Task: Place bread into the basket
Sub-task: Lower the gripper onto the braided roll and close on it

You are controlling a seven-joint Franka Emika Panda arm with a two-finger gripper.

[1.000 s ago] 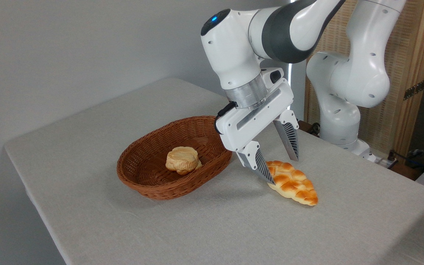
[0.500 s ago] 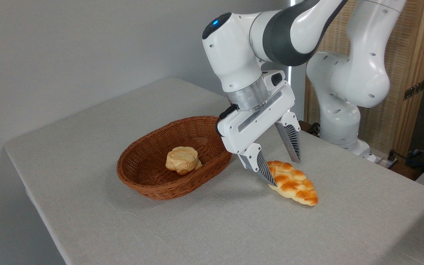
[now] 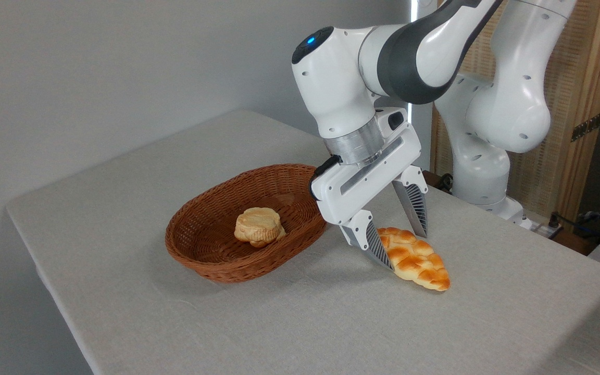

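Observation:
My gripper grabs the braided loaf across its width (image 3: 407,253) next, to put the loaf into the basket (image 3: 211,263).
The bread (image 3: 419,260), a golden-orange braided loaf, lies flat on the table to the right of the basket (image 3: 211,263). My gripper (image 3: 407,251) is open and straddles the loaf's far, left end, one finger in front of it and one behind. The front finger (image 3: 375,246) hides part of that end, and its tip is close to the tabletop. The oval reddish-brown wicker basket stands apart from the loaf, a short gap between them.
A small pale round bun (image 3: 258,226) lies inside the basket. The grey table (image 3: 123,177) drops off at its left and front edges. The arm's white base (image 3: 479,172) stands at the back right, with a wooden screen (image 3: 576,99) behind it.
My gripper has moved slightly right and lower, bringing its open fingers further down around the loaf. Bread, basket and bun have not moved.

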